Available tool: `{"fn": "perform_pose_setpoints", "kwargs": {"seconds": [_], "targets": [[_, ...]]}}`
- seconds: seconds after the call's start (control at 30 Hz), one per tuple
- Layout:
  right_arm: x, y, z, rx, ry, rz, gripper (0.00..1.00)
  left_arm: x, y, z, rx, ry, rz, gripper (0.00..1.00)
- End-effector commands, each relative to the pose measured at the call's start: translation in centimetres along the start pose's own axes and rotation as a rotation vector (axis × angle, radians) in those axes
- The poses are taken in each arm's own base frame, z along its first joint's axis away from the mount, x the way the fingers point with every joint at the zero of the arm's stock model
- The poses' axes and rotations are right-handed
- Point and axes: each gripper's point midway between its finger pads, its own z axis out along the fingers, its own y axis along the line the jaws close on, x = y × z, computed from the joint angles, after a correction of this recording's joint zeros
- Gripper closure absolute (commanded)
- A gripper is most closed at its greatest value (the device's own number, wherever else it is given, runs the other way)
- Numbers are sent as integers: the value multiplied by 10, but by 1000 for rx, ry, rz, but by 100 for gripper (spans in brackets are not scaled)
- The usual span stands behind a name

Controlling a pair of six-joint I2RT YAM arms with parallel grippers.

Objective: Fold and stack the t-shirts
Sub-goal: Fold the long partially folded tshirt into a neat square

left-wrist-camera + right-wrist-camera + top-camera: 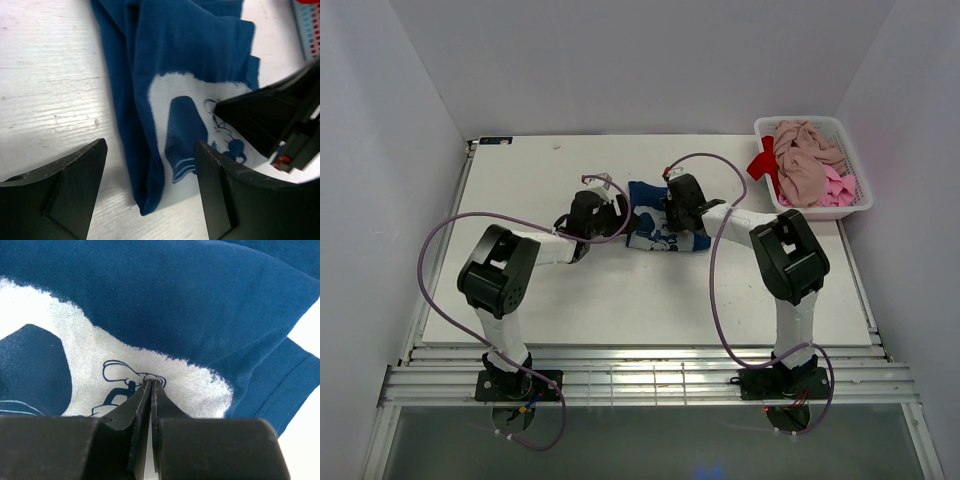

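The robot needs to move the t-shirt still folded for stacking, so its left gripper will next grab the folded navy blue t-shirt's near side edge (634, 240) (149, 187) with the layers together.
A navy blue t-shirt (648, 205) with a white printed graphic lies folded into a narrow bundle in the middle of the table. My left gripper (616, 216) stands open at its left end; in the left wrist view the gripper (151, 144) straddles the shirt's (185, 60) folded corner without gripping it. My right gripper (672, 220) is shut, its tips (151, 382) pressed down on the white print of the shirt (165, 305), with no cloth pinched between them. More t-shirts, dusty pink-beige (805, 165), red (762, 162) and bright pink (838, 188), are heaped in the basket.
The white slotted basket (810, 122) stands at the back right corner of the white table (620, 290). The right gripper's black body (270, 120) reaches in from the right of the left wrist view. White walls close in the table on three sides.
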Motion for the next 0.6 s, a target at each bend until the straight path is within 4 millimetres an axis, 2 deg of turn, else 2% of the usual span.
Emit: {"fn": "perform_pose_setpoints", "kwargs": {"seconds": [0.0, 0.2, 0.37, 0.57], "targets": [[-2, -1, 10, 4, 5, 17, 92, -11, -23, -11, 144, -10, -38, 19], [1, 0, 7, -4, 11, 18, 92, 9, -9, 2, 140, 50, -74, 19], [0, 0, 2, -3, 5, 16, 92, 17, 2, 13, 114, 67, -73, 19], [5, 0, 4, -8, 18, 11, 92, 26, 0, 24, 143, 102, -95, 19]]}}
